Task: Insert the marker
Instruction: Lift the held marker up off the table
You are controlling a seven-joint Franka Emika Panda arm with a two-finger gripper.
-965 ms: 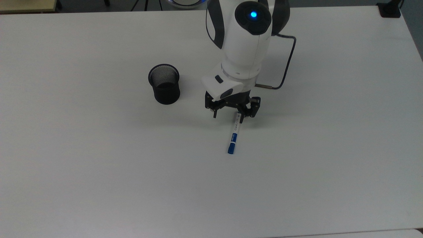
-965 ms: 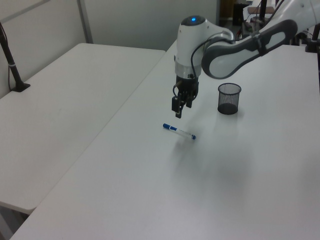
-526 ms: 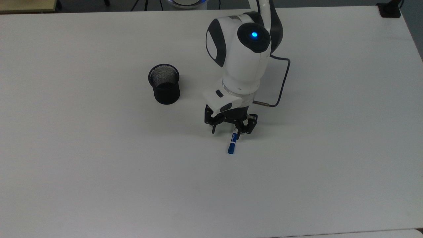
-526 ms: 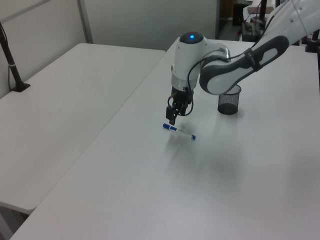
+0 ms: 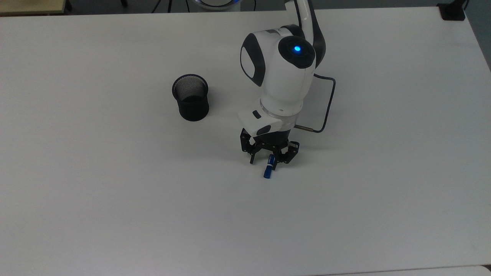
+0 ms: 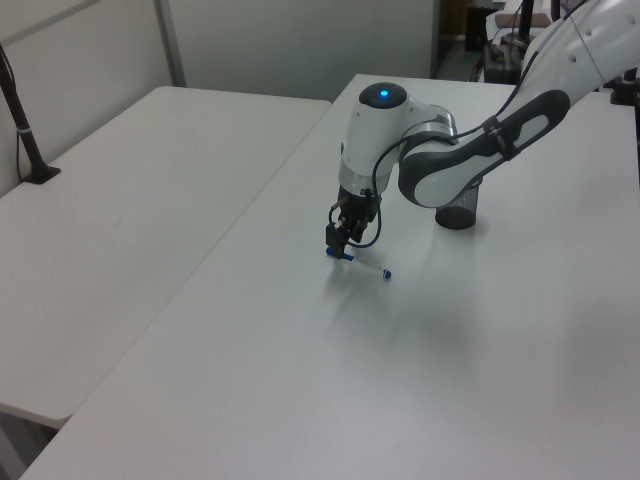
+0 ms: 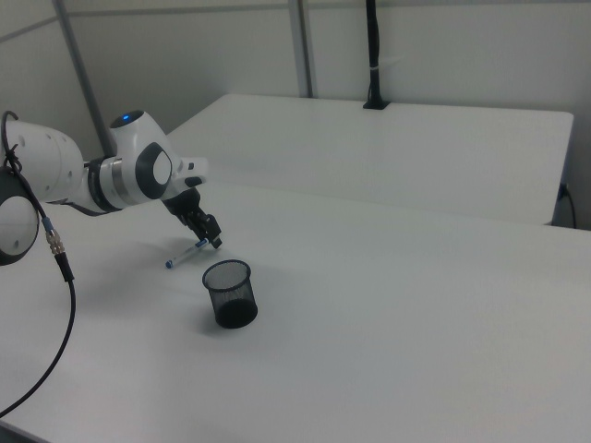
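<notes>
The gripper next needs to grab the marker by its long blue cap (image 6: 347, 256), so that the marker can go into the mesh cup (image 6: 456, 214).
The marker (image 5: 267, 172) lies flat on the white table (image 5: 115, 199), its blue cap towards the top view's bottom. Its white barrel runs under my gripper (image 5: 264, 163), which is open and low over it, one finger on each side, the top view's right finger closer. In the left view the gripper (image 6: 338, 244) hangs over the marker's (image 6: 368, 267) cap end. The right view has the marker (image 7: 181, 258) just beyond the black mesh cup (image 7: 229, 293). That cup (image 5: 190, 97) stands upright and empty, to the top view's upper left of the gripper.
The arm's cable (image 5: 327, 103) loops out on the top view's right. A second white table (image 6: 150, 180) adjoins on the left view's left, with a black post (image 6: 20, 115) on it. A dark block (image 5: 452, 11) sits at the top view's far right corner.
The gripper has travelled along the marker towards its cap end and come down close to the table. It is still open but has begun to close. The marker and cup have not moved.
</notes>
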